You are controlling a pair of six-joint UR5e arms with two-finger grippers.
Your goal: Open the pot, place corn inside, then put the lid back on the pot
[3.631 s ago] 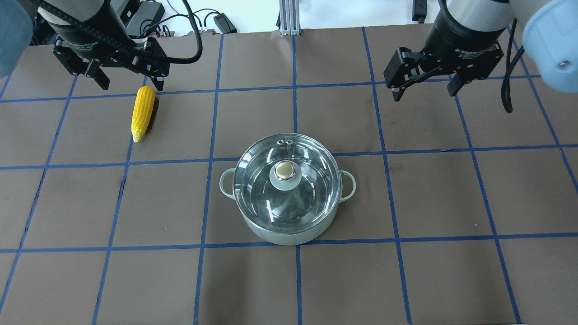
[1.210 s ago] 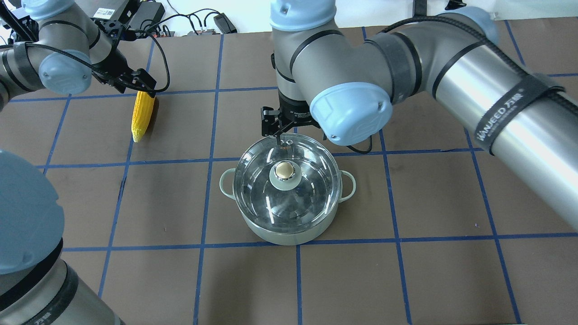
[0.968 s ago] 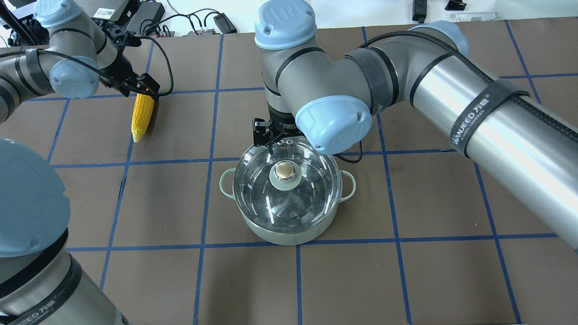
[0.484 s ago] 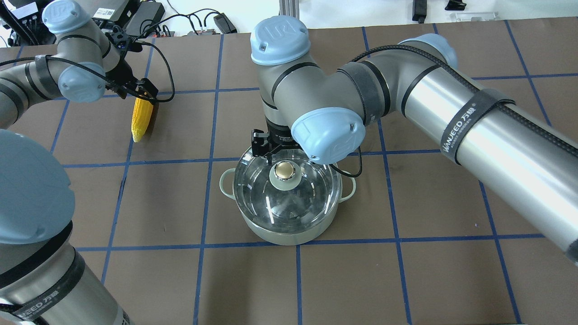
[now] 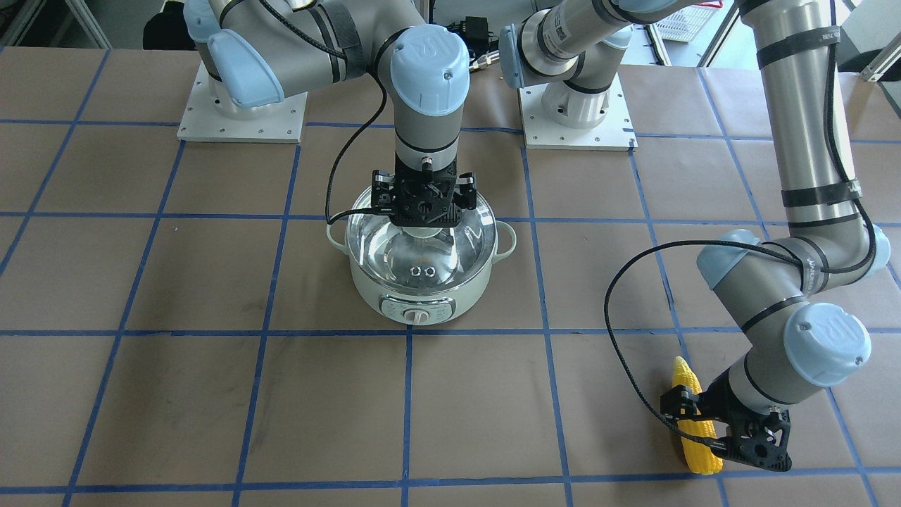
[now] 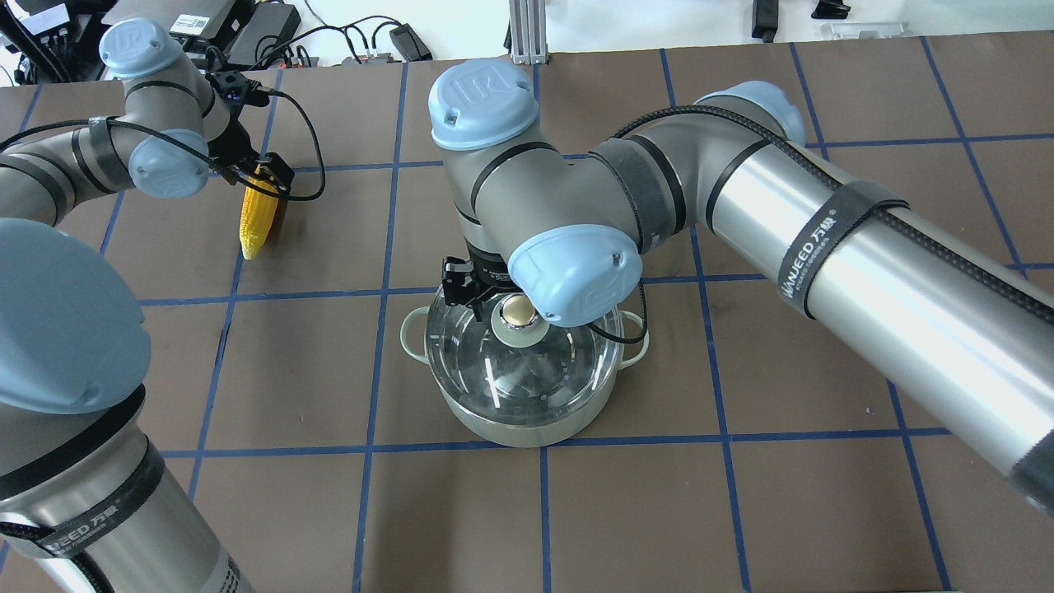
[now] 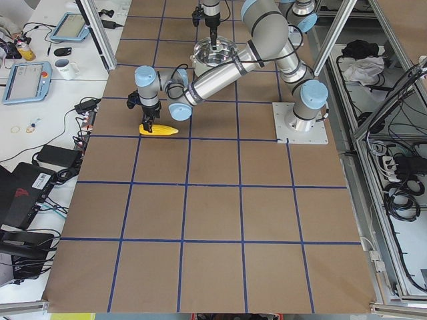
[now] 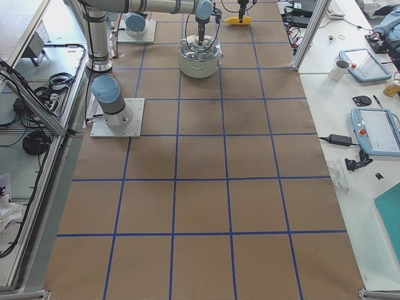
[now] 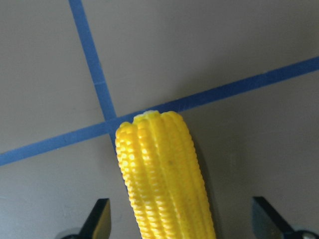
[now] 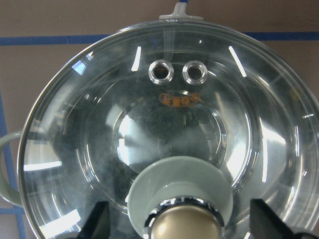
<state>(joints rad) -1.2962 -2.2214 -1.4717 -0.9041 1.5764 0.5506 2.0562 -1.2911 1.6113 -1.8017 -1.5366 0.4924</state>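
Observation:
My left gripper is going to grab the yellow corn's middle next, so it can put the corn inside the pot (image 5: 419, 279).
The pale green pot (image 6: 527, 422) stands mid-table with the glass lid (image 6: 527, 366) on it. My right gripper (image 5: 422, 220) is open and hangs straight over the lid; in the right wrist view its fingertips (image 10: 99, 221) stand on either side of the beige-capped knob (image 10: 182, 221) without touching it. The yellow corn (image 6: 255, 218) lies on the table at the far left. My left gripper (image 6: 262, 175) is open and straddles the corn's (image 9: 164, 179) thick end, with a gap on each side.
The pot's control panel with its white dial (image 5: 418, 316) faces away from the robot. The arms' base plates (image 5: 243, 113) sit at the robot's edge. Cables and power supplies (image 6: 263, 25) lie beyond the far edge.
My right gripper has moved down and across to stand over the knob. My left gripper has moved down and across to the corn's thick end. Pot, lid and corn have not moved.

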